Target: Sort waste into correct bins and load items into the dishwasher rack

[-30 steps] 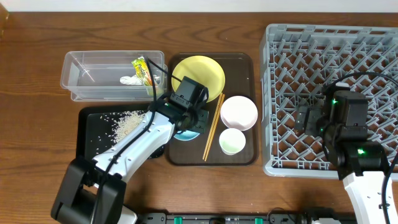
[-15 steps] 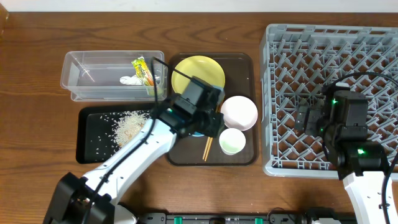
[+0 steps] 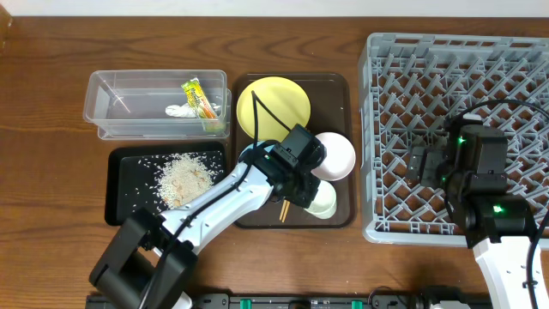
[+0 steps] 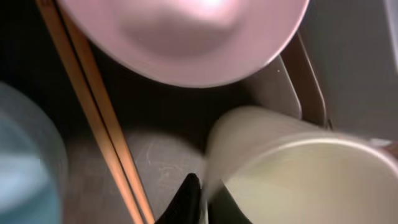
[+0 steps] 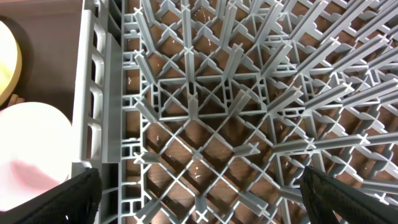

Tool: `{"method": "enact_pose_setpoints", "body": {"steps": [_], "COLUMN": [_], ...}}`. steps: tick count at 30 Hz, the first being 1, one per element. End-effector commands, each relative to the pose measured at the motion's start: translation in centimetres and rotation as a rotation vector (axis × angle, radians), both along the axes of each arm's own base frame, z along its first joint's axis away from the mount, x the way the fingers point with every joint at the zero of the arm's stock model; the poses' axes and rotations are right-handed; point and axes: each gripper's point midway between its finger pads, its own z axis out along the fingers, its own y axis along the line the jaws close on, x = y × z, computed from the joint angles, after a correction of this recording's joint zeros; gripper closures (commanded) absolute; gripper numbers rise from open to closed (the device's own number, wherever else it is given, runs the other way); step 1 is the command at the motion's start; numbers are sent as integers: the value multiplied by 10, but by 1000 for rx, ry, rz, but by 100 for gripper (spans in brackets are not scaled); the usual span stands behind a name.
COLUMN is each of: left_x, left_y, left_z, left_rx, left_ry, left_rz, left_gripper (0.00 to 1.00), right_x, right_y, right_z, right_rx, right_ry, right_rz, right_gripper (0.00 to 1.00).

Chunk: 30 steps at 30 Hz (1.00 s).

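Note:
My right gripper should load the pale cup into the dishwasher rack [image 3: 455,77] with the cup's rim free, so next it needs to grab the cup by its base end [image 3: 324,192].
My left gripper [image 3: 306,190] is over the brown tray, shut on the rim of the small pale cup [image 3: 324,201]. In the left wrist view one finger is inside and one outside the cup [image 4: 292,174], and the gripper [image 4: 202,199] sits at the rim. The white bowl [image 3: 336,154] [image 4: 186,37] lies just beyond it. The wooden chopsticks [image 3: 282,211] [image 4: 93,112] and the light blue bowl [image 4: 25,162] lie to the left. The yellow plate [image 3: 273,101] is at the tray's back. My right gripper [image 3: 420,163] [image 5: 199,193] is open and empty over the grey dishwasher rack [image 3: 455,77].
The clear tub [image 3: 111,116] at the back left holds the snack wrapper [image 3: 197,97] and the white tissue [image 3: 178,110]. The black tray [image 3: 129,176] in front of it holds rice scraps [image 3: 182,176]. The brown serving tray [image 3: 334,94] lies between bins and rack.
My left gripper has moved right and toward the front, from over the blue bowl to the pale cup, and has closed on its rim. The right arm has not moved.

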Motion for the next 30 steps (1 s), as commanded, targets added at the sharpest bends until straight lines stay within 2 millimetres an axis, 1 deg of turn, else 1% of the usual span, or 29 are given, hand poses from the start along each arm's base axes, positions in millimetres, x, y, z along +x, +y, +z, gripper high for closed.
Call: {"method": "enact_pose_setpoints", "body": {"steps": [1,5,7,9,11,13,15,17,20,23,27,30], "left_x": [9,30,41,55,72,89,104,112,113,107,95,87], "left_y": [10,28,36,41,47,54,53,47,34,21,11,5], "left_z": [12,45,67,89,108,119,133,145,154,156,154,156], "left_rx": [-11,-96,-190,-318,-451,-554,-685,-812,-947,-1008,-1023,-1024], "left_ry": [-27,-60,-68,-56,-31,1,49,120,257,368,447,472], "left_rz": [45,167,210,266,326,396,415,394,332,264,200,169], "left_gripper": [94,94,94,94,94,94,94,94,94,94,94,94], "right_x": [4,7,9,12,15,15,13,8,2,0,10,18], "right_y": [3,5,15,34,59,80,107,132,159,179,191,197], "right_z": [9,12,14,17,21,24,28,31,30,31,29,35], "right_rx": [2,8,52,133,232,321,408,486,585,671,724,747], "right_ry": [-24,-42,-54,-71,-84,-85,-88,-90,-83,-95,-129,-191], "right_rz": [13,18,60,137,240,334,485,645,808,938,1019,1085], "right_gripper": [1,1,1,1,1,1,1,1,1,1,1,1]}}
